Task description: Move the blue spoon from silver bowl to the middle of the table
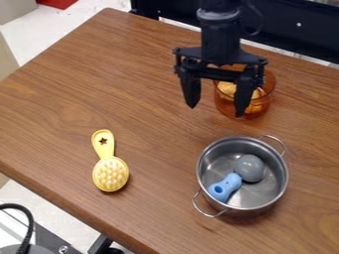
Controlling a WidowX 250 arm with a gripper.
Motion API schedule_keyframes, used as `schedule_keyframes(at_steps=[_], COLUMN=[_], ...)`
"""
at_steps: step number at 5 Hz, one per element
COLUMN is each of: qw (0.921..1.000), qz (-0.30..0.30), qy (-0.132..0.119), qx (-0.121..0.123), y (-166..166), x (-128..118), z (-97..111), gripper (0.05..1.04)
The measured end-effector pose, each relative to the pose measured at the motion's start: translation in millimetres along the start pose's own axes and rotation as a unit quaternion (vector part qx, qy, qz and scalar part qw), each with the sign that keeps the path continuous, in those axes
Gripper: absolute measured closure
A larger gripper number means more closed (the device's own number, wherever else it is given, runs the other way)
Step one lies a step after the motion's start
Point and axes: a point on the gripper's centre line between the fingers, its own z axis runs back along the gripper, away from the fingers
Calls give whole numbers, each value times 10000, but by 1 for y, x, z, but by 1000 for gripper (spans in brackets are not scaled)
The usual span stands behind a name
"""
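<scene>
My gripper grabs the spoon by its blue handle (226, 187) beside the grey head next, to move the spoon from the silver bowl to the table's middle.
My gripper (216, 110) hangs over the upper middle of the wooden table (142, 99), fingers spread wide with nothing held between them. Below it and to the right stands a silver bowl (265, 199) with two wire handles. Inside the bowl lies the blue spoon, its light blue handle (226, 187) toward the lower left and its round grey head (250, 167) toward the upper right. The gripper is apart from both spoon and bowl.
Partly behind the gripper stands an amber see-through pot (263, 102) with orange-yellow contents. A yellow brush (110, 173) lies on the left part of the table. The table's front edge slants down from the left.
</scene>
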Motion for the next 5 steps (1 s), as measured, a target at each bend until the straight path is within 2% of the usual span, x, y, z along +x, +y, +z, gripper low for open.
schedule_keyframes(at_steps=[1, 2, 4, 5], qw=[9985, 9967, 9936, 9933], qz=[-492, -783, -1059, -1065], qy=[218, -40, -296, -419], qx=[62, 214, 267, 147], y=[-18, -27, -36, -37], x=[-16, -34, -40, -35], z=[-10, -16, -29, -29], gripper=[84, 84, 84, 84])
